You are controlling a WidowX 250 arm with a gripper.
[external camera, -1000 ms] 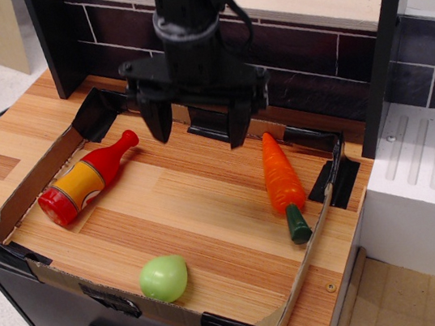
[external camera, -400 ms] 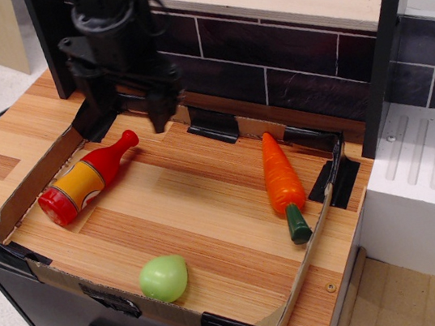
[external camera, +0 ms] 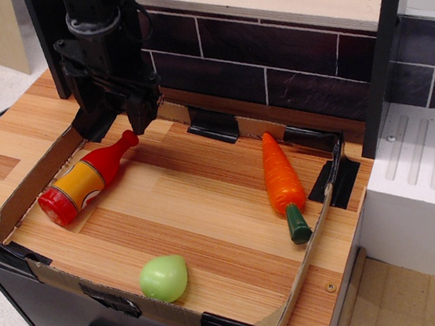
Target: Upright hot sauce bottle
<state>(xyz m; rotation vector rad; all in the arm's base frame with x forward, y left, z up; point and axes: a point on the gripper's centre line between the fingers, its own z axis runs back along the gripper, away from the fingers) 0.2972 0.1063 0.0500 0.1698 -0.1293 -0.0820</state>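
Observation:
My gripper picks up the hot sauce bottle by its narrow neck [external camera: 123, 143] next, to stand it upright on the bottle's red base [external camera: 58, 207].
The hot sauce bottle [external camera: 85, 180] lies on its side at the left of the cardboard tray [external camera: 46, 168]. Its red base points to the front left and its narrow neck to the back right. It has an orange-yellow label band. My black gripper [external camera: 114, 119] hangs just above and behind the bottle's neck tip, near the tray's back left corner. Its two fingers [external camera: 139, 113] stand apart and nothing is between them. It does not touch the bottle.
An orange carrot [external camera: 279, 177] with a green stem lies at the tray's right side. A green round toy [external camera: 163, 278] sits at the front edge. A dark brick wall [external camera: 283, 55] and a black post [external camera: 381, 48] stand behind. A white rack [external camera: 432, 172] is on the right.
My gripper has moved from over the tray's back middle to the left, and now hangs above the bottle's neck. It stays open. The bottle, carrot and green toy have not moved.

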